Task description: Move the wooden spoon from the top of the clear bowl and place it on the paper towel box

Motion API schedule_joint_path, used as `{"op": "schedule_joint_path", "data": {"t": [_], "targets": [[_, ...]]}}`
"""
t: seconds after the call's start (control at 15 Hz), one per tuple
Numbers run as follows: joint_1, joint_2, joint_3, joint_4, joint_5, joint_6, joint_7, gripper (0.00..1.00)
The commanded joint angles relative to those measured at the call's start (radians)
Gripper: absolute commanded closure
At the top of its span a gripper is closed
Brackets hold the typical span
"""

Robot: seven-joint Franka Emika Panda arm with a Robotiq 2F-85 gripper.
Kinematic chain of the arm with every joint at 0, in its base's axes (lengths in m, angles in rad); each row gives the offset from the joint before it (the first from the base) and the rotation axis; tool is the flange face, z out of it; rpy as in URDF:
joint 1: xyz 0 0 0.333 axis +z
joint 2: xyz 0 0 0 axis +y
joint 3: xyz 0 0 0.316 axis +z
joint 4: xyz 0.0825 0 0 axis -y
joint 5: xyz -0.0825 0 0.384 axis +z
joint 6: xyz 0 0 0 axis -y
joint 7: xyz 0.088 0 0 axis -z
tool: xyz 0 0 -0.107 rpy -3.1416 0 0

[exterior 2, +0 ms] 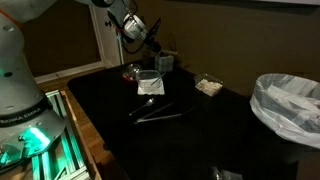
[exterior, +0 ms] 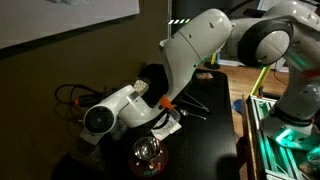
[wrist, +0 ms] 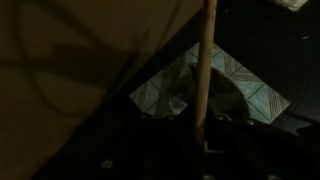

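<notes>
The spoon's handle crosses the box's patterned top, and my gripper's fingers are low. The wooden spoon would stay there, so it is time for my gripper to let go of it.
In the wrist view my gripper (wrist: 200, 138) is shut on the wooden spoon (wrist: 205, 60). The spoon's slim tan handle runs straight up the picture from the dark jaws. Beneath it is the paper towel box (wrist: 245, 85), with a grey-green patterned top and a dark opening. In an exterior view the gripper (exterior 2: 152, 40) hangs just above the box (exterior 2: 165, 63) at the table's far side. The clear bowl (exterior 2: 150, 82) sits a little nearer, pale and squarish, with a thin stick in it. The spoon is hidden in one exterior view, but in the other its tan handle sticks out from the gripper above the box.
Thin dark rods (exterior 2: 156, 111) lie on the black table in front of the bowl. A shiny metal bowl on a reddish base (exterior: 148, 152) stands beside the clear bowl. A small white object (exterior 2: 208, 86) and a bin with a white bag (exterior 2: 290, 105) are further along.
</notes>
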Motion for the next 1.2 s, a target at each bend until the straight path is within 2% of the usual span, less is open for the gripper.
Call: {"op": "schedule_joint_path", "data": {"t": [0.0, 0.4, 0.53, 1.13], "targets": [[0.009, 0.031, -0.009, 0.050, 0.022, -0.013, -0.030, 0.99], [0.008, 0.034, -0.007, 0.055, 0.041, -0.019, -0.044, 0.99], [0.007, 0.034, -0.006, 0.055, 0.049, -0.020, -0.043, 0.70], [0.019, 0.025, -0.015, 0.056, 0.052, -0.017, -0.023, 0.03]]}}
